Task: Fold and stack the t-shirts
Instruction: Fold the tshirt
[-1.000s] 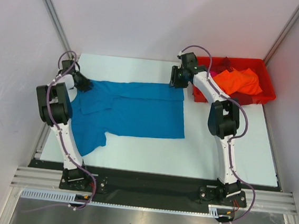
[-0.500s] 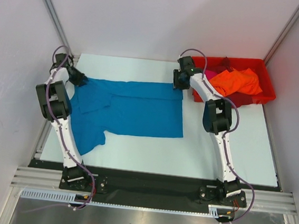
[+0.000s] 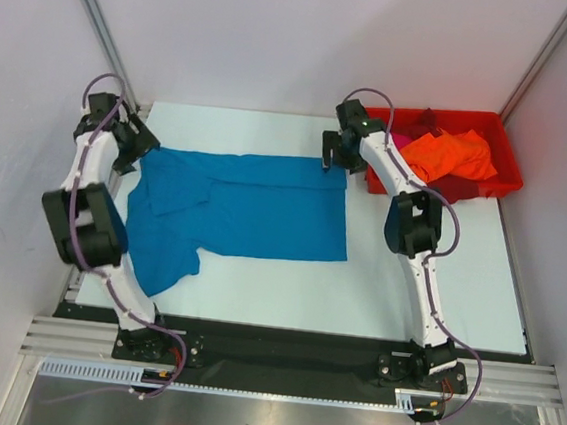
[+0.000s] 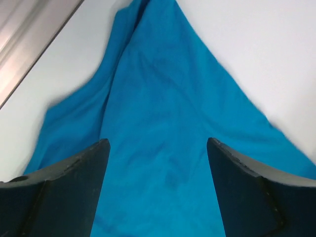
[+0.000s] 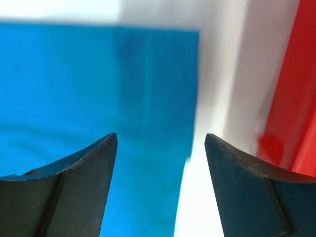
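My left gripper should next take hold of the teal-blue t-shirt's near sleeve at its outer end [image 3: 159, 286]. Then I will fold the near side of the t-shirt over its far side.
A teal-blue t-shirt [image 3: 248, 212] lies on the white table with its far side folded over, its hem to the right and one sleeve hanging toward the near left. My left gripper [image 3: 137, 148] hovers open over the shirt's far left corner; the left wrist view shows blue cloth [image 4: 163, 128] below its spread fingers, nothing pinched. My right gripper [image 3: 328, 163] stands open above the far right corner, where the shirt's edge [image 5: 148, 98] meets bare table. Orange [image 3: 452, 154], magenta [image 3: 403, 142] and dark red t-shirts are heaped in the bin.
A red plastic bin [image 3: 507, 182] sits at the far right of the table [image 3: 428, 277], its wall [image 5: 296, 98] close beside my right gripper. An aluminium frame rail [image 4: 29, 39] runs along the table's left edge. White walls enclose the workspace.
Both grippers have opened and let go of the teal shirt's far corners. The left arm has risen and swung back to the left; the shirt now lies flat.
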Motion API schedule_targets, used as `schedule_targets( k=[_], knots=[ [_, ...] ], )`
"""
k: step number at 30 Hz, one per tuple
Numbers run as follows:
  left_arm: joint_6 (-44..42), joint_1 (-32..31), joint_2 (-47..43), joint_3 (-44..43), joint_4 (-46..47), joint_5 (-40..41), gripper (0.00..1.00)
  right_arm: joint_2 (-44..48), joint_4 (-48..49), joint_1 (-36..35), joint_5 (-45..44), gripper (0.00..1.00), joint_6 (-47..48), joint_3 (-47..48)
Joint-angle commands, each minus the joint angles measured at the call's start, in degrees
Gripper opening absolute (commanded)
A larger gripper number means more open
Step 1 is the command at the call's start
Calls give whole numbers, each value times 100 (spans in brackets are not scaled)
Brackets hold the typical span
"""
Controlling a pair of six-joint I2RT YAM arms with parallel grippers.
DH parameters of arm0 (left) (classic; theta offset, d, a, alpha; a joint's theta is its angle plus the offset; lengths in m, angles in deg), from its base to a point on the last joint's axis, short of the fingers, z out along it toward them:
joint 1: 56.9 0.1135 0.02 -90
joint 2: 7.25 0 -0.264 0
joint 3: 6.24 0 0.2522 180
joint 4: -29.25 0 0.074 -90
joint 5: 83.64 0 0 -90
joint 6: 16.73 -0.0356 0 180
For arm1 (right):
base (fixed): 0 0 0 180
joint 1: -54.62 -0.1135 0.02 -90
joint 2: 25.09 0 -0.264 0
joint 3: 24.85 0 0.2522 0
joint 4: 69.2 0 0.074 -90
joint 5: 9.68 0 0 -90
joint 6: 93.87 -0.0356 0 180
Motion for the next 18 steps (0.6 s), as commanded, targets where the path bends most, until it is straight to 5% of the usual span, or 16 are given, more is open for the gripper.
schedule_targets(
  k=[1,7,12,18],
  knots=[
    [-282,-115,-1562,879,-423,819,87,1111,-833,-293,17,79,-304,261],
    [683,-97,-3514,2689,-1143,1610,82,2315,-1178,-987,535,80,-357,-1345],
    [2747,-97,-5173,4568,-1891,2015,70,3845,-396,-1497,1299,80,-400,-3523],
    [4183,-88,-6180,5845,-1778,1848,63,4583,-158,-1542,2292,81,-673,-4397]
  ],
)
